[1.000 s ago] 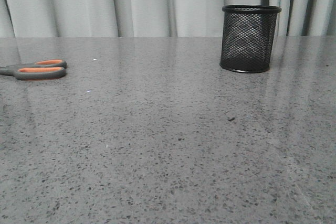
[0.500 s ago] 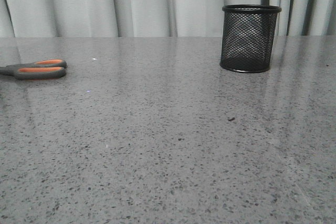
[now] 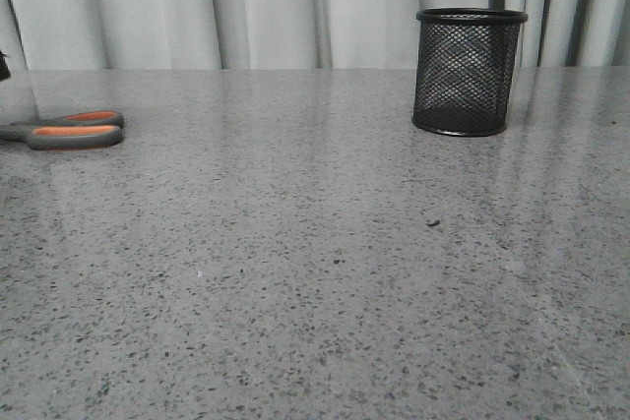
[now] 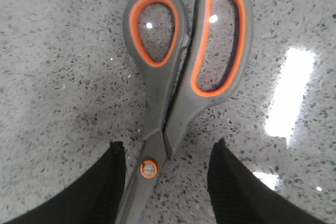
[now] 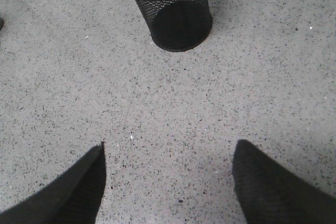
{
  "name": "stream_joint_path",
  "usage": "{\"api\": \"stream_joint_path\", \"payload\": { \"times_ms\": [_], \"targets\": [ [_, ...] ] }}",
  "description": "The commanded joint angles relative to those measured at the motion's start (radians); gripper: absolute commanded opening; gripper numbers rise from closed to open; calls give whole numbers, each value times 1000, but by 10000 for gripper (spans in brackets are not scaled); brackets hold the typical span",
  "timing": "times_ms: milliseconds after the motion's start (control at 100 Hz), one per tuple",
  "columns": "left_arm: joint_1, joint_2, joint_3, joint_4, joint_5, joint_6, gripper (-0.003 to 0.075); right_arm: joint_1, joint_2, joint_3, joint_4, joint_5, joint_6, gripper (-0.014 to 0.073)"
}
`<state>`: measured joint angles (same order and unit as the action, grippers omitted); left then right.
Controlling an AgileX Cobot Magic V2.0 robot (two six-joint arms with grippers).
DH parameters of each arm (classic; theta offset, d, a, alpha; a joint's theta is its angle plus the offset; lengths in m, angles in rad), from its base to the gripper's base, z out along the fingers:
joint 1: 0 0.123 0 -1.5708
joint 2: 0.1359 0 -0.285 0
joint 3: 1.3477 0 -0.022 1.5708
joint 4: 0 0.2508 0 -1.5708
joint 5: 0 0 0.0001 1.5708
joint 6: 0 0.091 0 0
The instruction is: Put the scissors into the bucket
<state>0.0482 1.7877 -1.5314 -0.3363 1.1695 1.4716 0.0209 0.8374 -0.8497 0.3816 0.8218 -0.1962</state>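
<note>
The grey handles of the scissors are below my fingers, so my left gripper would miss them by closing now. My left gripper should go lower first, then close on the lower part of the handles, next to the orange pivot screw [image 4: 148,169].
The scissors [image 3: 69,132], dark grey with orange-lined loops, lie flat at the table's far left; their blades run off the left edge of the front view. In the left wrist view the scissors [image 4: 178,82] lie closed, with the orange pivot screw between my fingers. My left gripper [image 4: 168,153] is open and hovers over the scissors near the pivot, not touching them. The black wire-mesh bucket [image 3: 469,72] stands upright at the back right and also shows in the right wrist view [image 5: 170,11]. My right gripper [image 5: 168,153] is open and empty, short of the bucket over bare table.
The grey speckled table [image 3: 315,263] stretches across the front view, with pale curtains [image 3: 276,7] behind its far edge. A dark bit of the left arm [image 3: 3,66] shows at the left edge.
The scissors and the bucket have not moved. A dark bit of the left arm has come into view at the front view's left edge above the scissors.
</note>
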Motion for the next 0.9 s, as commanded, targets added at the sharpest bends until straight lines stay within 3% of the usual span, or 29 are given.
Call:
{"api": "stream_joint_path", "payload": {
  "times_ms": [0, 420, 890],
  "targets": [
    [0, -13, -44, -25, 6, 28, 335, -5, 11, -35, 14, -44, -14, 462],
    [-43, 39, -52, -11, -52, 113, 335, 9, 44, -35, 14, -42, -14, 462],
    [-56, 114, -91, 53, 15, 113, 335, 25, 44, -35, 14, -30, -14, 462]
  ]
}}
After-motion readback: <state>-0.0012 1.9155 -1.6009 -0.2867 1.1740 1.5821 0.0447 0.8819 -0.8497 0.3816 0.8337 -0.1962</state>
